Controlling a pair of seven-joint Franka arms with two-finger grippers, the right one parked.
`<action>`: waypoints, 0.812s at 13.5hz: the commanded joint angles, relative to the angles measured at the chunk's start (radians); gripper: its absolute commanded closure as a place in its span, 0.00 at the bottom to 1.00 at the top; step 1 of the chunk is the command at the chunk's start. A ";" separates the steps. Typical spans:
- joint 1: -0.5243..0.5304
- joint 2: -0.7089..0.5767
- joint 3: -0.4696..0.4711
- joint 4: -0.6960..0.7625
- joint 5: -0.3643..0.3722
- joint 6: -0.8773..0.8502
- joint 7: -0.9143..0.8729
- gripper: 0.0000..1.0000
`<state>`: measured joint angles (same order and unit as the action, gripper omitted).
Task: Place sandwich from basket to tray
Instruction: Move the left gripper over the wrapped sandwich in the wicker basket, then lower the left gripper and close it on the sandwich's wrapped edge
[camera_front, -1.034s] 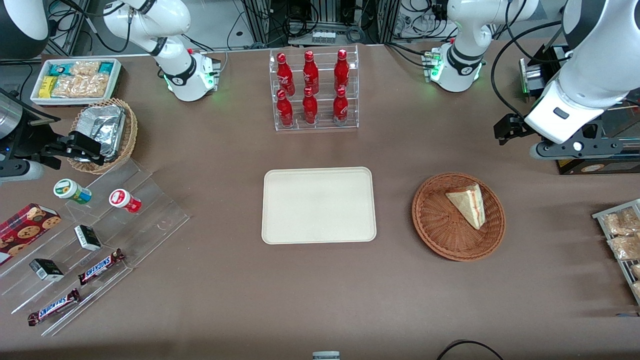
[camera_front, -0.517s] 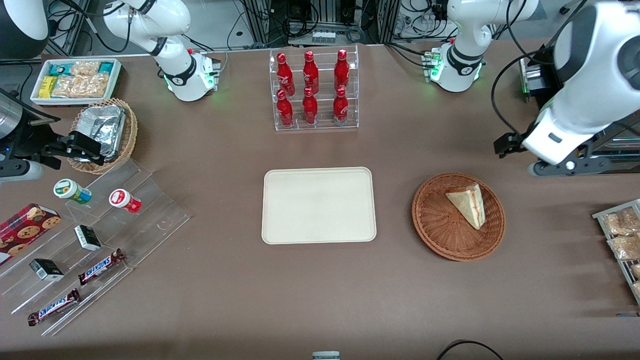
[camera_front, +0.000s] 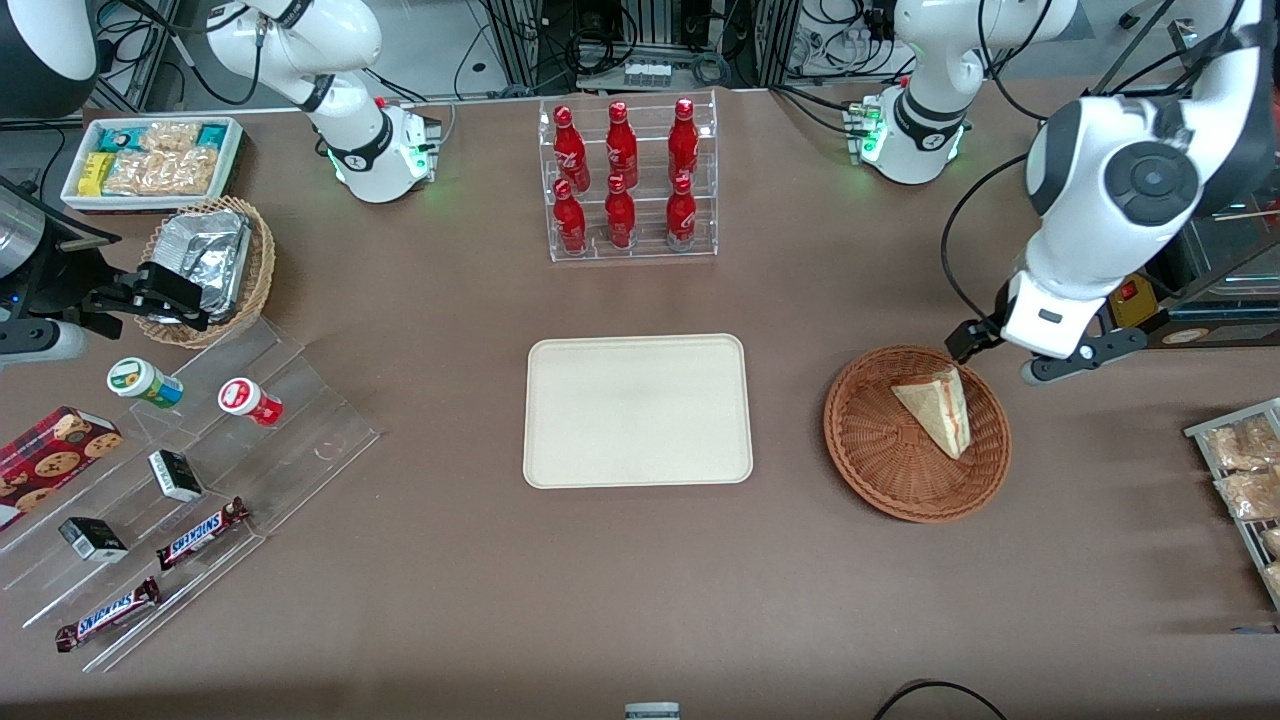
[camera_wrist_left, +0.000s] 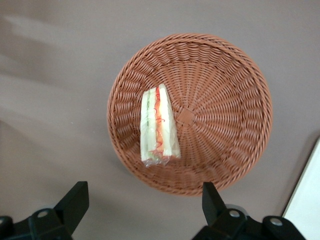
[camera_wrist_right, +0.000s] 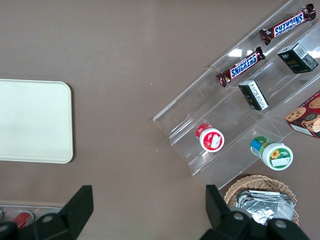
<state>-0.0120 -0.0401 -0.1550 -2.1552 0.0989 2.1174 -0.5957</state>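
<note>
To place the sandwich on the cream tray, my left gripper should next grab the sandwich by its end with the loose wrapper.
The sandwich, a pale wedge with red and green filling, lies in the reddish-brown wicker basket. In the left wrist view the sandwich rests off-centre on the basket floor, its cut edge facing up. My left gripper hangs above the table just outside the basket's rim, farther from the front camera than the sandwich. The gripper is open, fingers wide apart with nothing between them. The cream tray lies bare beside the basket, toward the parked arm's end; its edge shows in the wrist view.
A clear rack of red bottles stands farther from the front camera than the tray. A foil-packet basket, a white snack bin and a stepped acrylic display sit toward the parked arm's end. A snack rack is at the working arm's end.
The left arm has swung in from the working arm's end toward the basket and nearer the front camera. Sandwich, basket and tray have not moved.
</note>
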 joint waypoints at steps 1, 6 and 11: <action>-0.005 0.011 0.006 -0.049 -0.002 0.081 -0.125 0.00; 0.000 0.091 0.006 -0.051 -0.002 0.111 -0.147 0.00; 0.006 0.192 0.008 -0.052 0.002 0.151 -0.147 0.00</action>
<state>-0.0086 0.1199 -0.1479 -2.2092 0.0988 2.2277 -0.7265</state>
